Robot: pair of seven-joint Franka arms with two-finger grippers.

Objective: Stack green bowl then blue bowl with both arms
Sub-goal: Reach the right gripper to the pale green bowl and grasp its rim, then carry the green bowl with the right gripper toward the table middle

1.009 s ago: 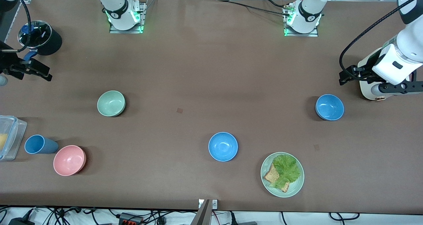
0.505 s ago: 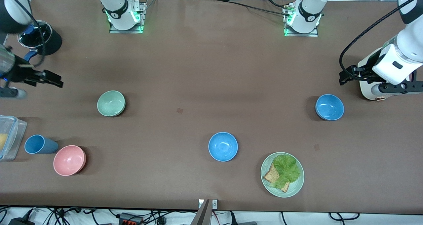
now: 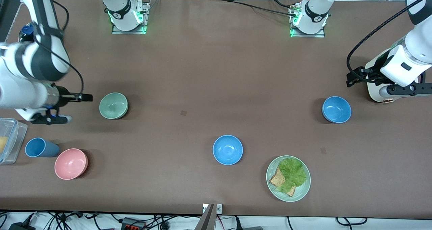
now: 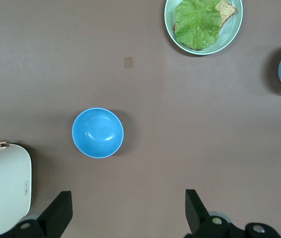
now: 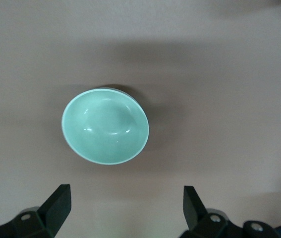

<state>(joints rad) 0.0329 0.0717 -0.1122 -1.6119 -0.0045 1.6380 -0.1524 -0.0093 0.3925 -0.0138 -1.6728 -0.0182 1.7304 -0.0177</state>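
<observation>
The green bowl should be stacked with the blue bowl, so my right gripper should grab the green bowl by its rim (image 3: 127, 104) next.
The green bowl (image 3: 113, 105) stands upright toward the right arm's end of the table; it also shows in the right wrist view as the green bowl (image 5: 105, 126). My right gripper (image 3: 88, 97) hovers just beside it, open and holding nothing (image 5: 126, 188). One blue bowl (image 3: 227, 150) sits mid-table, near the front camera. A second blue bowl (image 3: 336, 109) sits toward the left arm's end. My left gripper (image 3: 351, 79) hangs over the table next to that second one, open and holding nothing (image 4: 128, 194), with the blue bowl (image 4: 97, 133) ahead of it.
A pale-green plate (image 3: 301, 192) with lettuce and toast lies near the front edge. A pink bowl (image 3: 71, 163), a blue cup (image 3: 39, 147) and a clear container (image 3: 8, 140) crowd the right arm's end. A cream appliance (image 3: 374, 91) stands under the left arm.
The right arm has swung in from the table's end and brought its gripper up beside the green bowl. The left arm and all bowls have stayed put.
</observation>
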